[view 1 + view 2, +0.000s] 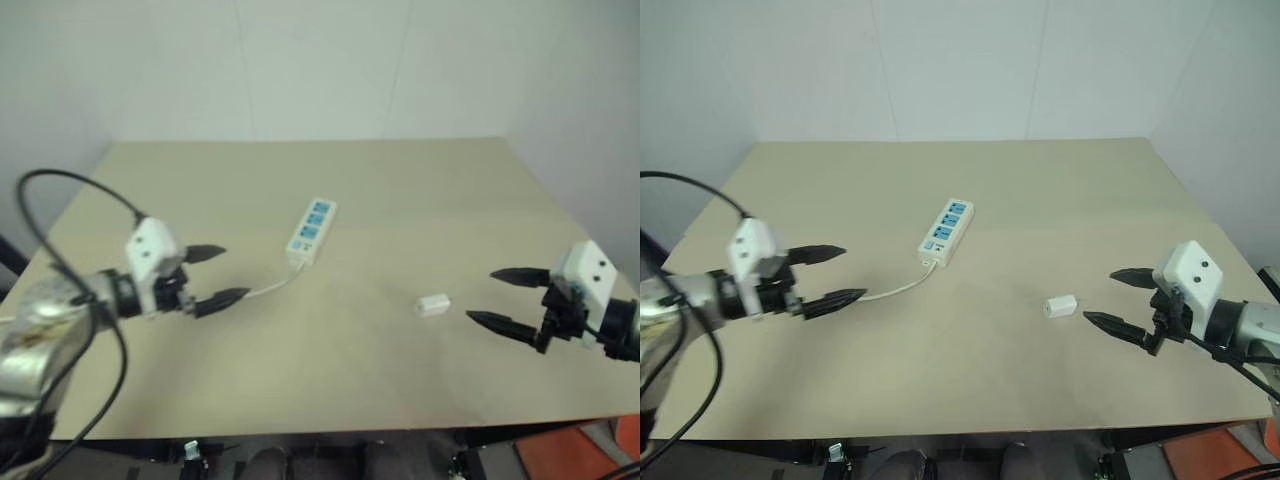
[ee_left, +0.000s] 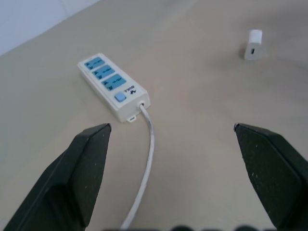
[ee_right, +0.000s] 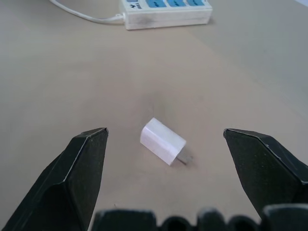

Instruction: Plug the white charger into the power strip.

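Observation:
The power strip is a long bar (image 1: 313, 230), so my left gripper grabs the power strip across its narrow sides at its switch end (image 1: 302, 247) next.
The power strip (image 1: 312, 230) lies flat near the middle of the tan table, a long white bar with three blue socket panels, its thin white cord (image 1: 268, 289) trailing toward my left side. The white charger (image 1: 433, 305) lies on its side to the right of the strip, a small rounded block with its metal prongs showing in the right wrist view (image 3: 163, 141). My left gripper (image 1: 215, 274) hovers open over the cord. Open too, my right gripper (image 1: 495, 296) is a short way right of the charger, which sits between and beyond its fingers (image 3: 79, 173).
The table (image 1: 400, 180) is a broad tan surface with white walls behind it. Its front edge runs close below both grippers. A black cable (image 1: 70, 260) loops over my left arm. An orange object (image 1: 600, 450) shows beyond the table's front right corner.

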`<state>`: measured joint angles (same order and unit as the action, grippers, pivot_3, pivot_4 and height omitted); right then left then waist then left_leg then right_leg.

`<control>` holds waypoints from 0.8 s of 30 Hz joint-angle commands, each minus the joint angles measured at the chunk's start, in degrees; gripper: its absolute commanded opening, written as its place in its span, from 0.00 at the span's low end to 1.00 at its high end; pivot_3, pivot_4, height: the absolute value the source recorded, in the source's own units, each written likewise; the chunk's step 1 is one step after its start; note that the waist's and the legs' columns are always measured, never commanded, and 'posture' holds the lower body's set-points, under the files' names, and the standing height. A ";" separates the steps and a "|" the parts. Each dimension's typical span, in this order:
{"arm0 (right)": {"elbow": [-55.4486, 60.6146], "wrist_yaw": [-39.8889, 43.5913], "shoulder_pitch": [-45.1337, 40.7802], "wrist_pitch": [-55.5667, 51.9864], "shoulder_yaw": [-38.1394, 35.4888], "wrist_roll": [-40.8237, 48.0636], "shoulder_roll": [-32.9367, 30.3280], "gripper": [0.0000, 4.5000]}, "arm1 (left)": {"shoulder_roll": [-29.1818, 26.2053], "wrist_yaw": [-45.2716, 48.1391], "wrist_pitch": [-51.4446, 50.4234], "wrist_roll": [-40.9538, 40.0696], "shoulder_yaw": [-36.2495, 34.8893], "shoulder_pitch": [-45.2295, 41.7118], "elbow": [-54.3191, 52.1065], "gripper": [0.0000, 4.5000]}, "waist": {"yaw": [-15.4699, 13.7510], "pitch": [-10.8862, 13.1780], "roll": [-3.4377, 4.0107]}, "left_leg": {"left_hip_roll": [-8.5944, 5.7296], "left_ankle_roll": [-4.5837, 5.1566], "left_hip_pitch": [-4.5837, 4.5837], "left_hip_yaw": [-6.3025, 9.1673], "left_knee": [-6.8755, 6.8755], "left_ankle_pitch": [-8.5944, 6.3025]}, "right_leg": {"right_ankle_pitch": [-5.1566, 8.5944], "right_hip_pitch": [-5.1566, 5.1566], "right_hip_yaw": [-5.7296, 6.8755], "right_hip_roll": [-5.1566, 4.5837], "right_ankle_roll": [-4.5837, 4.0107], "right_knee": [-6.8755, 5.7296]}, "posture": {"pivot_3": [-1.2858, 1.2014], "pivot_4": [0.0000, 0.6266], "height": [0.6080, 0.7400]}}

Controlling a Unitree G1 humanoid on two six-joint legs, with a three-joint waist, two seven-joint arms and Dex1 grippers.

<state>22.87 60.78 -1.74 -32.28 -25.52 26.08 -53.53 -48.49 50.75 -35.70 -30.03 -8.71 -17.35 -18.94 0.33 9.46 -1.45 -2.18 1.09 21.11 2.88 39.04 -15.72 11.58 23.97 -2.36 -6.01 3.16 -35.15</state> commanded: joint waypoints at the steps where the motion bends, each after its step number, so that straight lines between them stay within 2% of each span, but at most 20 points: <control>1: 0.60 -0.59 -2.33 1.30 0.03 1.14 -1.17 1.00 | 3.98 -4.01 -3.22 7.67 11.47 -7.43 7.72 0.99 | -0.09 0.00 0.00 | -0.01 0.00 0.00 -0.01 0.00 0.00 | 0.00 -0.02 0.00 0.02 0.00 -0.01 | 0.52 0.24 1.00; 3: 0.94 -0.66 -3.16 1.28 0.46 1.32 -1.07 1.00 | 6.95 -5.84 -2.61 11.86 16.04 -10.84 12.87 0.99 | 0.02 0.00 -0.02 | -0.03 0.00 0.10 -0.01 -0.01 0.00 | -0.01 0.09 0.00 0.02 0.00 0.00 | 0.52 0.24 1.00; 7: 1.91 -1.00 -3.91 0.90 1.04 1.74 -0.78 1.00 | 13.07 -8.15 -0.07 16.50 20.10 -15.49 22.82 0.99 | 0.50 0.01 -0.04 | 0.01 0.05 0.22 0.03 -0.04 -0.03 | 0.00 0.27 -0.02 0.04 0.00 0.03 | 0.52 0.24 1.00; 8: 2.32 -1.10 -4.03 0.80 1.13 1.94 -0.71 1.00 | 15.16 -9.57 1.13 18.37 21.37 -17.01 26.59 0.95 | 0.34 0.02 -0.05 | 0.01 0.05 0.24 0.03 -0.04 -0.03 | 0.00 0.27 -0.02 0.03 0.00 0.03 | 0.52 0.24 1.00; 10: 2.79 -1.14 -4.12 0.70 1.07 2.32 -0.72 1.00 | 17.94 -10.39 4.08 20.65 22.34 -18.97 32.05 0.85 | 0.02 0.03 -0.06 | -0.02 0.05 0.24 0.03 -0.01 -0.03 | 0.00 0.22 -0.01 0.02 0.01 0.10 | 0.52 0.24 1.00; 14: 3.34 -1.54 -4.03 0.53 0.59 2.96 -1.22 1.00 | 22.04 -11.63 6.81 22.96 22.08 -21.84 39.42 0.56 | -0.36 0.02 -0.06 | -0.02 0.05 0.21 0.04 0.00 -0.03 | -0.01 0.17 -0.01 0.00 0.01 0.10 | 0.52 0.24 1.00; 21: 4.02 -1.78 -3.51 0.51 -0.09 3.68 -1.61 1.00 | 22.86 -9.61 9.78 22.99 20.66 -20.21 39.84 0.05 | -0.35 0.01 -0.05 | -0.02 0.05 0.14 0.03 0.02 -0.03 | -0.01 0.14 -0.02 0.00 0.01 0.02 | 0.52 0.24 1.00; 22: 3.80 -1.80 -3.70 0.61 0.15 3.61 -1.66 1.00 | 22.32 -7.97 11.18 22.15 20.16 -19.32 38.50 0.00 | -0.25 0.00 -0.05 | -0.01 0.05 0.13 0.03 0.02 -0.03 | -0.01 0.14 -0.03 0.00 0.01 0.01 | 0.52 0.24 1.00; 24: 3.62 -1.83 -3.95 0.65 0.38 3.62 -1.75 1.00 | 20.66 -3.96 11.61 19.45 18.59 -16.98 33.98 0.00 | 0.17 0.00 -0.04 | 0.00 0.05 0.12 0.02 0.01 -0.03 | -0.01 0.17 -0.04 0.01 0.01 0.01 | 0.52 0.24 1.00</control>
<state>25.43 59.37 -5.27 -32.23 -23.36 28.44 -54.30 -26.56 43.57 -24.88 -8.96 11.19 -35.60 18.21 0.51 9.46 -1.49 -2.16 1.14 21.25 2.90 39.03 -15.75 11.57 24.18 -2.40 -6.00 3.18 -35.14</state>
